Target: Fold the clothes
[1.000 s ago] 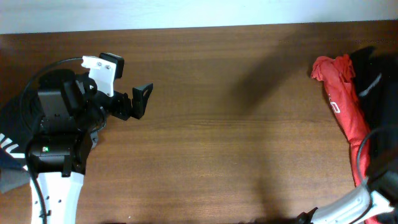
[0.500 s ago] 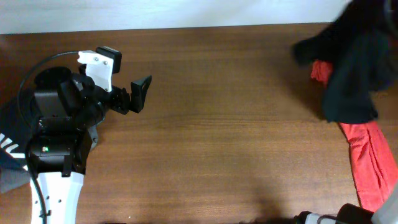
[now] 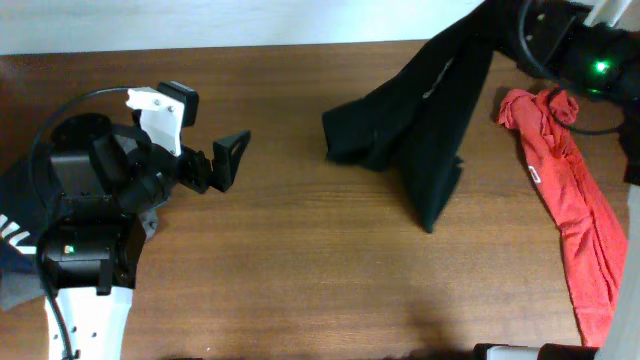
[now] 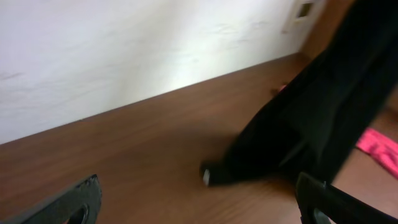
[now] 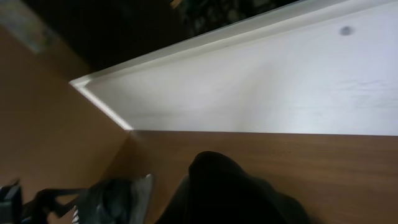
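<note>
The left gripper needs to stretch the garment open for folding, so next it should grab the loose corner of the black garment, opposite the right gripper's hold.
A large black garment [image 3: 420, 130] with a small white print hangs from my right gripper [image 3: 505, 25] at the table's far right edge. Its lower part drapes down onto the middle of the table. The fingers are hidden by the cloth. In the right wrist view the black fabric [image 5: 230, 193] fills the bottom of the frame. In the left wrist view the garment [image 4: 323, 112] lies ahead to the right, with a tiny white mark at its near corner. My left gripper [image 3: 228, 158] is open and empty over the left of the table, well apart from the garment; its fingers also show in the left wrist view [image 4: 199, 205].
A red garment [image 3: 570, 210] lies stretched along the right edge, also showing in the left wrist view [image 4: 379, 146]. A heap of dark and grey clothes [image 3: 12, 240] lies at the left edge beside my left arm, and shows in the right wrist view [image 5: 112, 196]. A white wall runs behind the wooden table [image 3: 300, 260].
My right arm lifted the black garment from the right-hand pile and swung it up and left. It now drapes onto the table's middle. The left arm barely moved.
</note>
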`<state>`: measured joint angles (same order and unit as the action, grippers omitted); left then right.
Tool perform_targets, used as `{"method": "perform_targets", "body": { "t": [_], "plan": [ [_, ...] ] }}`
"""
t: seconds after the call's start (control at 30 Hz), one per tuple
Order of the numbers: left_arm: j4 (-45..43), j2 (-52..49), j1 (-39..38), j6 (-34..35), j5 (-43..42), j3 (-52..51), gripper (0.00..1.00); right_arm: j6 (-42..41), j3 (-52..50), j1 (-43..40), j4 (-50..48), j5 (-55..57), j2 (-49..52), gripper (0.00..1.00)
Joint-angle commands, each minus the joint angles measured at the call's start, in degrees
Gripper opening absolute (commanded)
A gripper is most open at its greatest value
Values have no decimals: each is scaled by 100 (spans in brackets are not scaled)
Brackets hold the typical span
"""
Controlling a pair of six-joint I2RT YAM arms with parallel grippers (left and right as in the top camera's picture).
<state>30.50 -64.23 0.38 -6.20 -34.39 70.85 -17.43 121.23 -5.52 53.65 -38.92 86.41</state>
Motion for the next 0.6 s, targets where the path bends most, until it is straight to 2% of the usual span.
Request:
{"method": "perform_targets", "body": {
  "t": [0.0,0.17,0.4,0.57],
  "plan": [
    [20,-66,-28,-131,-793,76,99,116,61,319,-68,-116,-157,5],
    [63,-284,-260,-387,-1408,76,99,223,61,734,-96,-94,-153,4],
    [212,-651,-1189,-798,-1434,76,99,221,61,1163,-208,-15,-153,5],
    [208,-953,-1947,-1368,-1379,76,99,219,61,1373,-245,13,-153,5]
  ]
}}
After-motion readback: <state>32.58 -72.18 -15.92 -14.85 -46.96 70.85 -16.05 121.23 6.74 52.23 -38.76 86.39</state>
